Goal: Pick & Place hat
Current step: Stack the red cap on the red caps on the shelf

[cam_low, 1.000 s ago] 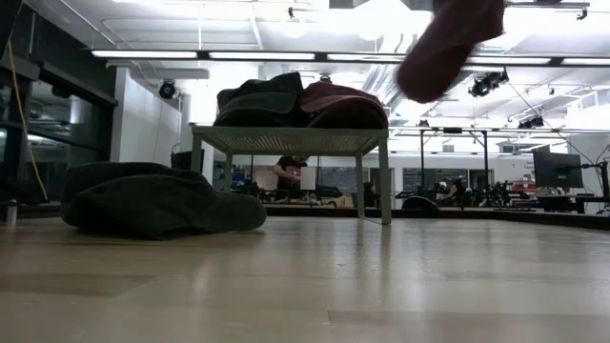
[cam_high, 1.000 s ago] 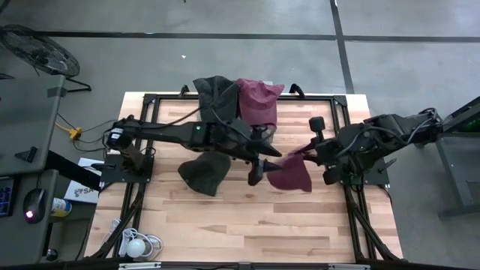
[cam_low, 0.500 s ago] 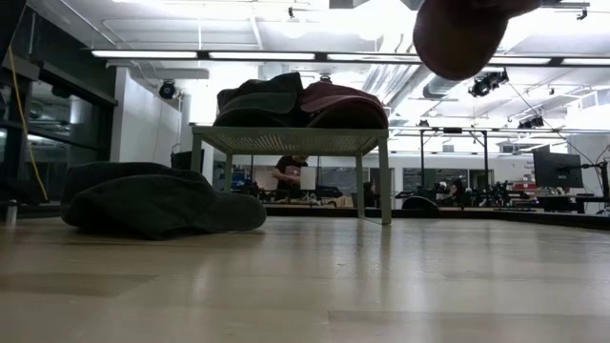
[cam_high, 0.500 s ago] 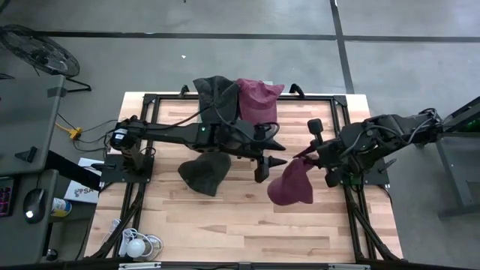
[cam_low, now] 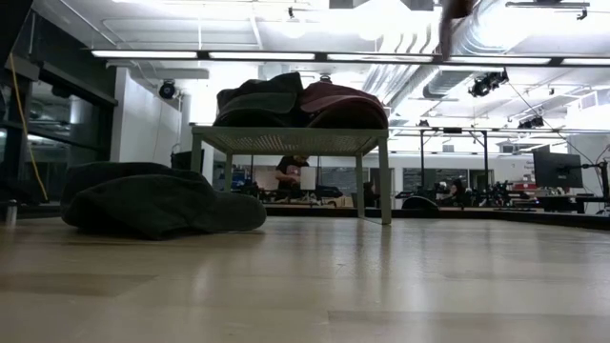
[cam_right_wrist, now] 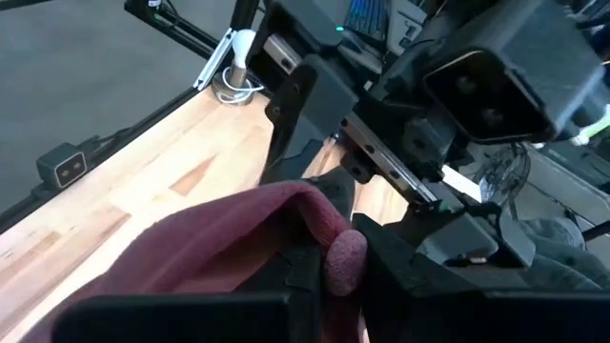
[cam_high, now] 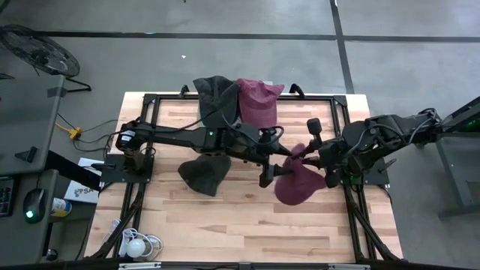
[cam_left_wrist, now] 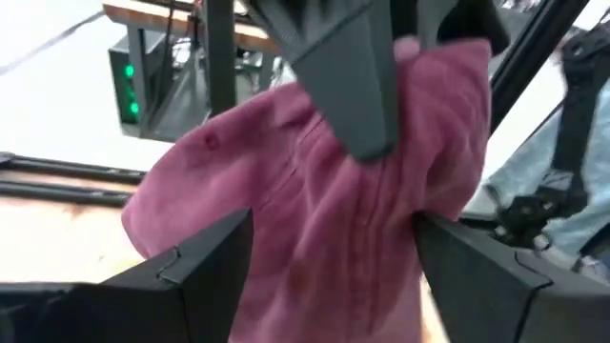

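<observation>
The maroon hat needs to go over to the rack, so my left gripper should grab it by the stitched fold of its top [cam_left_wrist: 357, 229] next.
A maroon hat [cam_high: 298, 184] hangs from my right gripper [cam_high: 313, 159], which is shut on it right of the table's middle. In the low view only a sliver of the maroon hat [cam_low: 457, 8] shows at the top edge. My left gripper [cam_high: 271, 169] is open right beside the hat on its left. In the left wrist view its fingers [cam_left_wrist: 205, 262] stand on either side of the maroon cloth [cam_left_wrist: 315, 219]; whether they touch it I cannot tell. A dark hat [cam_high: 204, 172] lies flat on the table under the left arm. My right gripper pinches a rolled fold of the maroon hat's edge [cam_right_wrist: 343, 259] between its two fingers, coming level from the table's right side. The hat is lifted clear of the table and hangs slack below and toward the near edge.
A low mesh rack [cam_low: 291, 141] stands at the table's far edge with a dark hat [cam_high: 216, 94] and a maroon hat [cam_high: 259, 101] piled on it. Black frame rails [cam_high: 352, 202] run along the table's sides. Bare wood [cam_high: 240, 225] lies toward the near edge.
My right gripper has risen with the maroon hat, which has climbed almost out of the low view and swung a little toward the right and near edges. My left gripper has moved right, toward the hat. The dark hat on the table has stayed put.
</observation>
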Available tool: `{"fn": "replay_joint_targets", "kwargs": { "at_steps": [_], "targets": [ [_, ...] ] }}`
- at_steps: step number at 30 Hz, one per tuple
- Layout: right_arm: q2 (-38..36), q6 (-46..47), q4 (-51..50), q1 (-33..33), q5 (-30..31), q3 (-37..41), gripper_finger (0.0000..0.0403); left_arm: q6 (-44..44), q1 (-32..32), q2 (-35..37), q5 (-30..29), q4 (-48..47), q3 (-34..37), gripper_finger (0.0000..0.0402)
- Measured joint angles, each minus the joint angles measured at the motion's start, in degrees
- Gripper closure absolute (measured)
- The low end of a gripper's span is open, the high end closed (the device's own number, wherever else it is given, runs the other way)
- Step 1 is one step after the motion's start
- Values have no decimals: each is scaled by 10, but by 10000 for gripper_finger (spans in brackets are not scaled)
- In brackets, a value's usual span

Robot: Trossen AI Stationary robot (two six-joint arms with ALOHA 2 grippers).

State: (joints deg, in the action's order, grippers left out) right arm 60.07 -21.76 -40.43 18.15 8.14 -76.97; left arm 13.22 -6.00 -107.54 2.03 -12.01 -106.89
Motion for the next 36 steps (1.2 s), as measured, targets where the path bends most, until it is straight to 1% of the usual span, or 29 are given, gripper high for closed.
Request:
{"fn": "replay_joint_targets", "kwargs": {
  "at_steps": [4, 9, 12, 15, 18, 22, 26, 28, 32, 36],
  "targets": [
    [0, -2, -4, 0, 0, 0, 367, 8, -1, -4, 25, 5, 0, 118],
    [0, -2, 0, 0, 0, 0, 367, 10, -4, -3, 13, 16, 0, 119],
    [0, -2, 0, 0, 0, 0, 367, 17, -4, -3, 11, 16, 0, 131],
    [0, -2, -1, 0, 0, 0, 367, 19, -4, -3, 10, 15, 0, 162],
    [0, 3, -3, 0, 0, 0, 367, 19, -4, -3, 9, 12, 0, 209],
    [0, 4, -5, 0, 0, 0, 367, 18, -4, -3, 9, 11, 0, 287],
    [0, 14, -8, 0, 3, 0, 367, -2, -4, -3, 15, 11, 0, 376],
    [0, 17, -10, 0, 3, 0, 367, -9, -4, -3, 19, 11, 0, 389],
    [0, 20, -11, 0, 11, 0, 367, -13, -4, -3, 20, 10, 0, 381],
    [0, 41, -13, 0, 47, 0, 366, -14, -3, -3, 20, 9, 0, 393]
  ]
}}
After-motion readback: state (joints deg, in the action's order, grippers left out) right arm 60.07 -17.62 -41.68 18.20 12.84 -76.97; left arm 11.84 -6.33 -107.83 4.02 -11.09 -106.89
